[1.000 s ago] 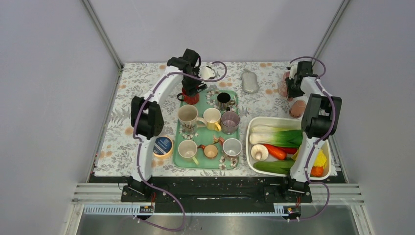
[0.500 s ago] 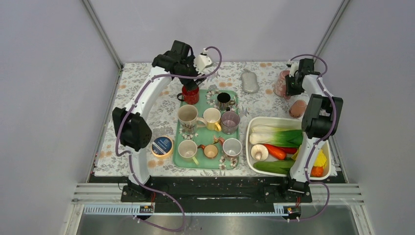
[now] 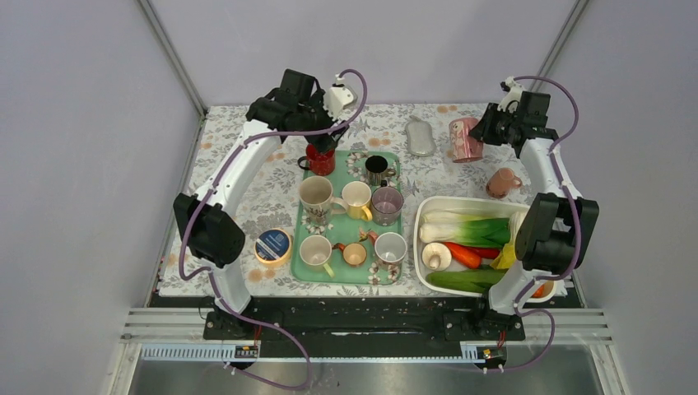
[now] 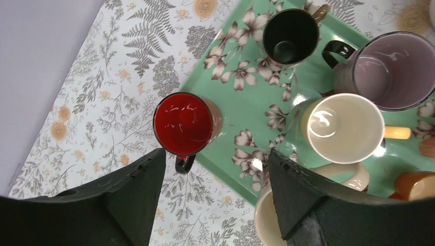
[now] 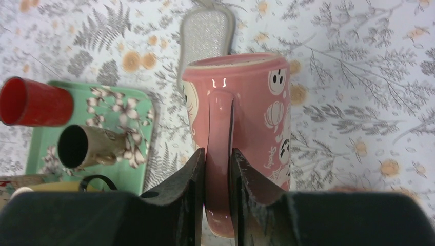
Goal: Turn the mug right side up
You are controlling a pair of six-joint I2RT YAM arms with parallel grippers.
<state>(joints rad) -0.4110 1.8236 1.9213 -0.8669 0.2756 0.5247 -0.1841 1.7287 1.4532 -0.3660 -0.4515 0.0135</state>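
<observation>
My left gripper should grab the rim of the pink mug [image 3: 465, 141] next, beside the handle that my right gripper holds. Then the mug can be set upright.
My right gripper [image 3: 487, 132] is shut on the handle of a pink mug [image 3: 465, 141] with white cartoon prints. It holds the mug off the table at the back right, tilted. In the right wrist view the fingers [image 5: 195, 169] clamp the handle of the mug [image 5: 256, 102], and its rim points away from the camera. My left gripper [image 3: 323, 132] is open and empty above a red mug [image 3: 320, 158], which stands upright at the tray's back left corner. In the left wrist view the open gripper [image 4: 215, 159] hangs above the red mug [image 4: 183, 123].
A green floral tray [image 3: 346, 276] holds several upright mugs. A grey oval object [image 3: 421, 136] lies behind it. A small brownish-pink mug [image 3: 500, 182] lies by a white bin [image 3: 421, 216] of vegetables. A tape roll [image 3: 273, 245] sits left of the tray.
My right gripper has lifted the pink mug off the table and carried it left, tilting it. My left gripper has risen away from the red mug.
</observation>
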